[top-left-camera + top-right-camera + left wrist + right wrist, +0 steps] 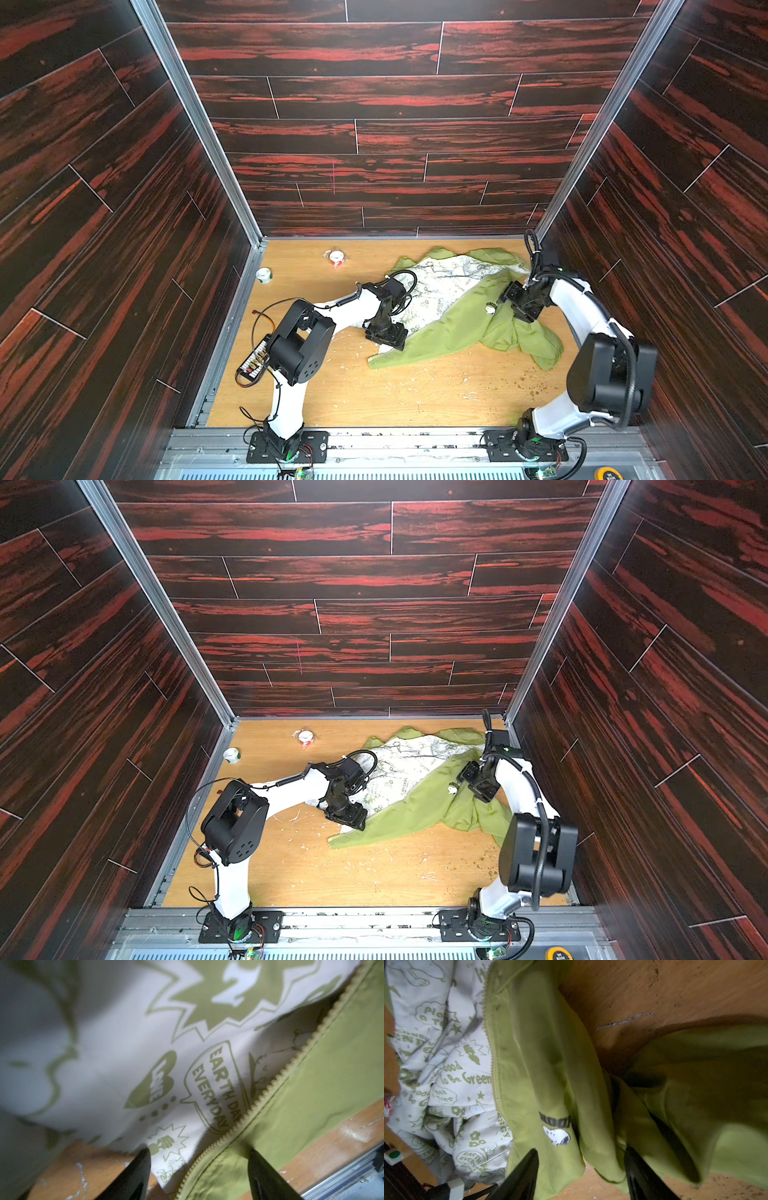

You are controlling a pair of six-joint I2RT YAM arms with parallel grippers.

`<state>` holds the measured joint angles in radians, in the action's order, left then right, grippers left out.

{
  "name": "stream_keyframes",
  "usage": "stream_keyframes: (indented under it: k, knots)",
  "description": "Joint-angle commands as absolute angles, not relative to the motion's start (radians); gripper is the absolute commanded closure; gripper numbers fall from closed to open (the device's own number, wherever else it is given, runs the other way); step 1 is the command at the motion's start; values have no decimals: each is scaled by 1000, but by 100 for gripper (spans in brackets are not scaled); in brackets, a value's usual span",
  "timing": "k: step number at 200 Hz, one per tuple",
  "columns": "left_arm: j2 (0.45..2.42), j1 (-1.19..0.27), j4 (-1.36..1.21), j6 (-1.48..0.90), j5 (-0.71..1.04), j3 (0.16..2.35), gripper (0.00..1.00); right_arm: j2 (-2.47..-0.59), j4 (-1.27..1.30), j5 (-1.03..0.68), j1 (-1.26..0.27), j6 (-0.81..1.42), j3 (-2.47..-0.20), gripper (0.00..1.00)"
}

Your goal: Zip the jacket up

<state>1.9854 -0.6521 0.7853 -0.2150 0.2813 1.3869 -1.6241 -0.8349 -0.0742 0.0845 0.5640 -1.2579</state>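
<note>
I need to grab the green front panel by its zipper teeth edge point(444, 314) with my left gripper next, to draw the panel across the lining point(440, 286) for zipping up.
The jacket point(453, 328) lies spread open on the wooden table in both top views, its pale printed lining point(440, 286) facing up and a green front panel folded over it. My left gripper point(388, 338) hangs over the jacket's lower left edge. In the left wrist view that gripper point(199, 1167) is open, and the zipper teeth point(276, 1082) run between its fingers. My right gripper point(521, 309) stands just right of the white dog print point(490, 309). In the right wrist view it point(581, 1167) is open, with loose green folds between its fingers and the dog print point(556, 1136) just beyond them.
Two small white rolls sit at the back left: one with red point(336, 257), one with green point(264, 274). A small board with wires point(253, 363) lies by the left arm's elbow. Dark panelled walls close in three sides. White scuffs mark the table point(415, 399) in front of the jacket.
</note>
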Motion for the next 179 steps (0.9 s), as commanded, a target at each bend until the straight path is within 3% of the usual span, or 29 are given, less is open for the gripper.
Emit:
stream_keyframes:
  k: [1, 48, 68, 83, 106, 141, 179]
  knots:
    - [1995, -658, 804, -161, 270, 1416, 23, -1700, -815, -74, 81, 560, -1293, 32]
    - [2018, -683, 801, -152, 349, 1408, 27, -1770, -772, -112, 74, 565, -1299, 39]
    - [2029, -697, 805, -149, 369, 1407, 32, -1779, -756, -125, 72, 571, -1302, 46]
    - [2035, -704, 810, -152, 368, 1412, 44, -1782, -755, -131, 70, 571, -1313, 54]
    - [2044, -704, 814, -174, 380, 1433, 72, -1793, -761, -143, 67, 565, -1352, 69]
    - [2036, -704, 809, -218, 435, 1463, 97, -1823, -800, -157, 65, 551, -1451, 86]
    - [1953, -704, 805, -253, 456, 1476, 100, -1890, -863, -161, 53, 534, -1616, 95]
